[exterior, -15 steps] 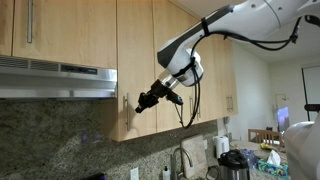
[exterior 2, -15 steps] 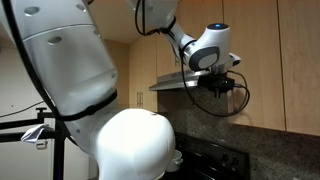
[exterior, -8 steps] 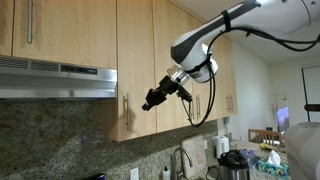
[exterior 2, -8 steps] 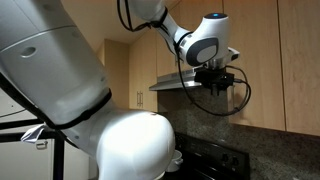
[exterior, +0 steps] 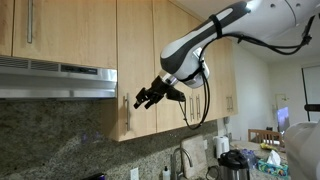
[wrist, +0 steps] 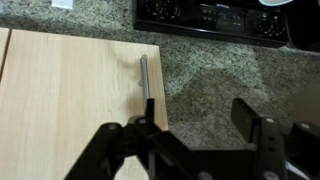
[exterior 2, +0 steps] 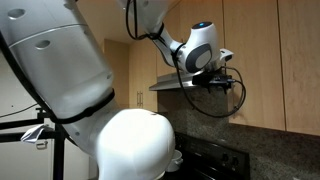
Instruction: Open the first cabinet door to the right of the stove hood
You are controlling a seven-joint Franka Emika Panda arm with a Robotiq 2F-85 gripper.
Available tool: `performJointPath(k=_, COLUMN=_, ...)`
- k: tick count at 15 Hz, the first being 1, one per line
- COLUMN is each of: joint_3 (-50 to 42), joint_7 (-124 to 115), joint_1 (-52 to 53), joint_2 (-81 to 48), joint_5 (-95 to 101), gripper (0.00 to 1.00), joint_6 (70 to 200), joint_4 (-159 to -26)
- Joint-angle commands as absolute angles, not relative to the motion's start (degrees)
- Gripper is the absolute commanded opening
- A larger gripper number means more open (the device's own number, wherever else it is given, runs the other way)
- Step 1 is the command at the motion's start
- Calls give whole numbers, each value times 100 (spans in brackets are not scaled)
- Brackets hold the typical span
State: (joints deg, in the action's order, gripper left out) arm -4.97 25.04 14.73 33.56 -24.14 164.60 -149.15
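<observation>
I will pull the first cabinet door open, so next my gripper will grab its slim silver vertical handle with one finger on each side.
The first cabinet door is tall light wood, just right of the silver-grey stove hood. Its slim silver handle runs vertically near the lower left edge. My gripper hovers just in front of the door, close beside the handle, jaws open and empty. In the wrist view the handle lies on the door close to its edge. One fingertip overlaps that edge below the handle, the other fingertip is over granite. In an exterior view the gripper sits beside the hood.
Like wooden doors continue to the right. Speckled granite backsplash runs below the cabinets, with a faucet and an electric cooking pot lower down. A black stove shows in the wrist view. The robot's white body fills one foreground.
The jaws have opened wider. The gripper has shifted slightly toward the handle and the hood. The door looks unmoved.
</observation>
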Motion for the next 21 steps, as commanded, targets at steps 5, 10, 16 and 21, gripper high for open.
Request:
performJointPath(k=5, joint_3=-122, joint_7=1293, joint_1=1200, joint_2=2015, joint_5=-1638, gripper=100, joint_6=17660, joint_4=-14148)
performJointPath(k=10, joint_3=55, joint_7=1120, joint_1=906, joint_2=1284, joint_5=-1585, gripper=100, joint_6=18003, joint_4=-13537)
performJointPath(k=16, joint_3=27, joint_7=1279, joint_1=858, joint_2=851, joint_5=-1690, gripper=100, joint_6=17799, joint_4=-13086)
performJointPath(k=21, joint_3=68, joint_7=1186, joint_1=797, joint_2=634, joint_5=-1588, gripper=60, joint_6=17704, joint_4=-12832)
